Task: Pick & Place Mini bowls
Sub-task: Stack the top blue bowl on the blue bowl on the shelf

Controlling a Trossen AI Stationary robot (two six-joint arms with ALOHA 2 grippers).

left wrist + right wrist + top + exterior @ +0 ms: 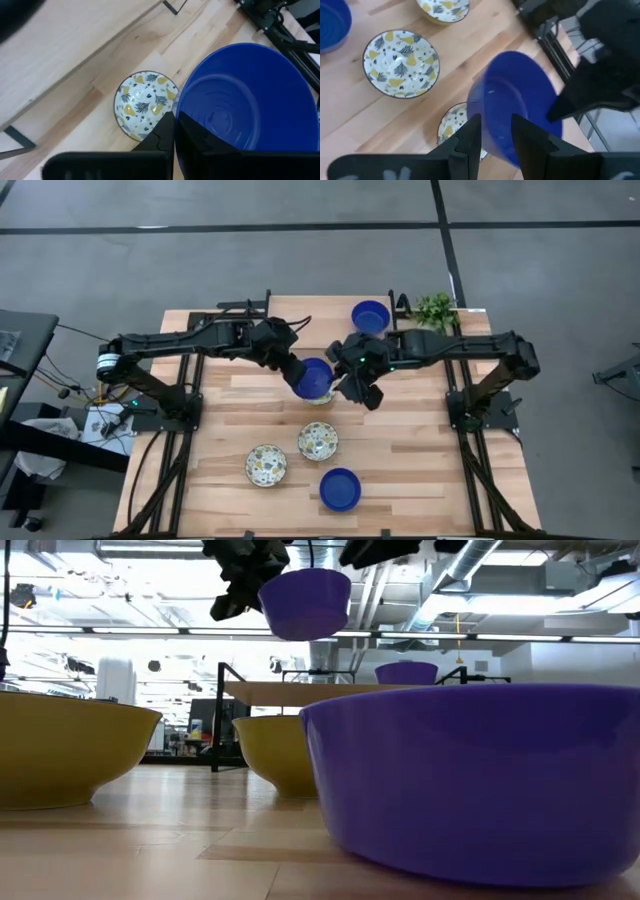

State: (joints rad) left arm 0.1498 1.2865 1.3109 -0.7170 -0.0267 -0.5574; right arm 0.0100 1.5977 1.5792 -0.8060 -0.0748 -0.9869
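Observation:
I should take hold of the held bowl by its rim (329, 377) with my right gripper next. Then I can place it with the other blue bowl (370, 317).
My left gripper (292, 370) is shut on a glossy blue mini bowl (314, 377) and holds it in the air above a cream patterned bowl (145, 105). My right gripper (496, 122) is open. It hovers just to the table's right of the held bowl (520, 105) and, in the low view, is right up against its rim. Two more patterned bowls (318, 441) (266, 465) and a blue bowl (340, 488) rest on their bases near the near edge. A third blue bowl (370, 315) sits near the far edge. My left gripper holds the blue bowl by its rim (178, 114) on the side toward the table's left, with one finger inside the bowl and one outside. The fingers slant down from the left. The bowl is lifted clear (305, 602), mouth up and nearly level.
A small green potted plant (435, 310) stands at the far right corner, beside the right arm. Black arm frames run along the table's left and right sides. Bare wood lies in the near left (200, 480) and near right (420, 470) parts.

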